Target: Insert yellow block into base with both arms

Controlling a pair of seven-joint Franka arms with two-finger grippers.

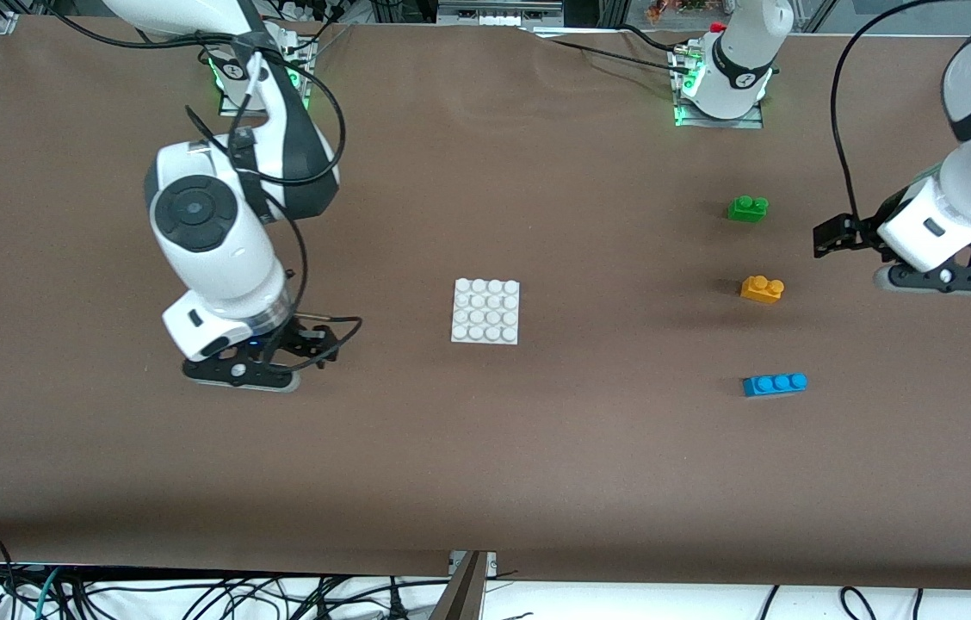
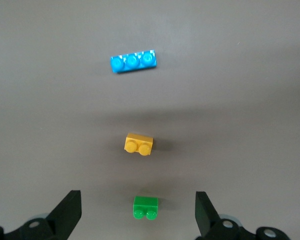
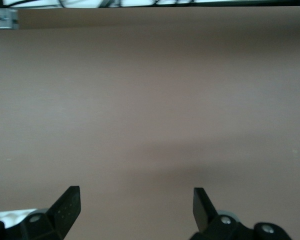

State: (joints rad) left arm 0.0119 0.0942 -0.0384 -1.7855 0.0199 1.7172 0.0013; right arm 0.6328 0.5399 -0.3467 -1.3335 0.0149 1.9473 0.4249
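The left gripper next needs to grab the yellow block by its short ends, so that it can insert the block into the white studded base.
The yellow block lies on the brown table toward the left arm's end, between a green brick and a blue brick; it also shows in the left wrist view. The white studded base lies flat at mid-table. My left gripper hovers open and empty over bare table beside the bricks, at the left arm's end; in its wrist view the fingers stand wide apart. My right gripper is open and empty over bare table, off the base toward the right arm's end.
A green two-stud brick lies farther from the front camera than the yellow block. A blue three-stud brick lies nearer. Both show in the left wrist view, green and blue. The arms' bases stand along the table's back edge.
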